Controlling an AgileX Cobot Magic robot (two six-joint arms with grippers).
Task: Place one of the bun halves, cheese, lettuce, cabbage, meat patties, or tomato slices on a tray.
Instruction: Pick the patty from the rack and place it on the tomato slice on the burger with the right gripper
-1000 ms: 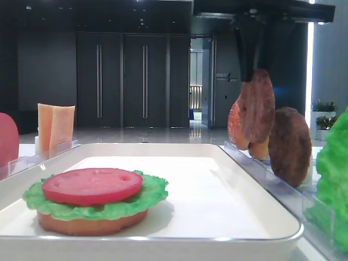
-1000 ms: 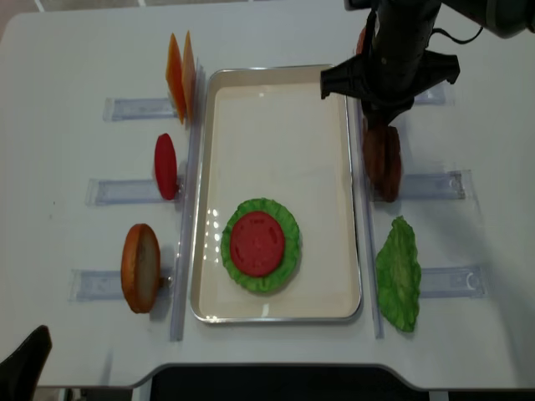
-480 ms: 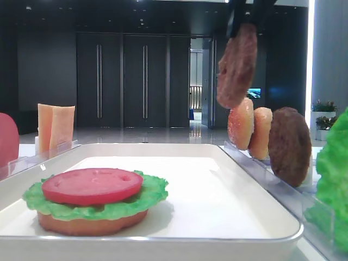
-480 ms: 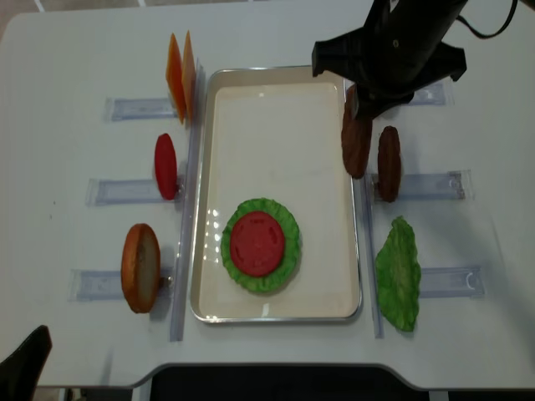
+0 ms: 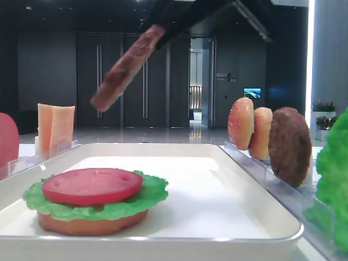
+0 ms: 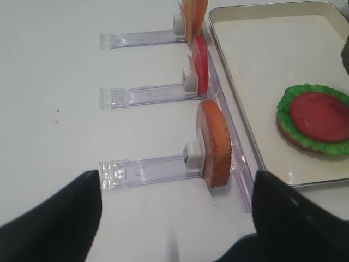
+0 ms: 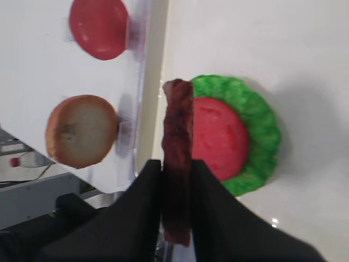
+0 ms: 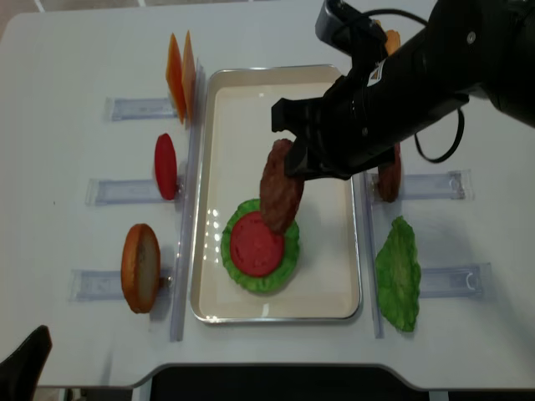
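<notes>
The meat patty (image 8: 280, 188) hangs above the tomato slice (image 8: 252, 249), mostly beyond the stack's middle. It is too early to open my right gripper, which should first lower about 8 cm to bring the patty onto the tomato slice.
My right gripper (image 8: 294, 164) is shut on a dark-brown meat patty (image 8: 280, 188), which hangs tilted in the air over the white tray (image 8: 276, 88). Just below the patty, on the tray, a tomato slice (image 8: 255, 244) lies on lettuce (image 8: 237, 272) over a bun half (image 5: 92, 223). In the right wrist view the patty (image 7: 178, 125) stands edge-on between the black fingers, beside that stack. My left gripper (image 6: 174, 218) is open above the bare table, near a bun half (image 6: 215, 142) standing in a clear rack.
A second patty (image 8: 388, 175) and two bun halves (image 5: 242, 124) stand in racks right of the tray, with a lettuce leaf (image 8: 397, 271) nearer the front. On the left, racks hold cheese slices (image 8: 180, 71), a tomato slice (image 8: 165, 165) and a bun half (image 8: 140, 267).
My right gripper has carried the patty up from the right rack and leftward over the tray, tilting it, to a spot above the tomato-lettuce stack. The left gripper has not moved.
</notes>
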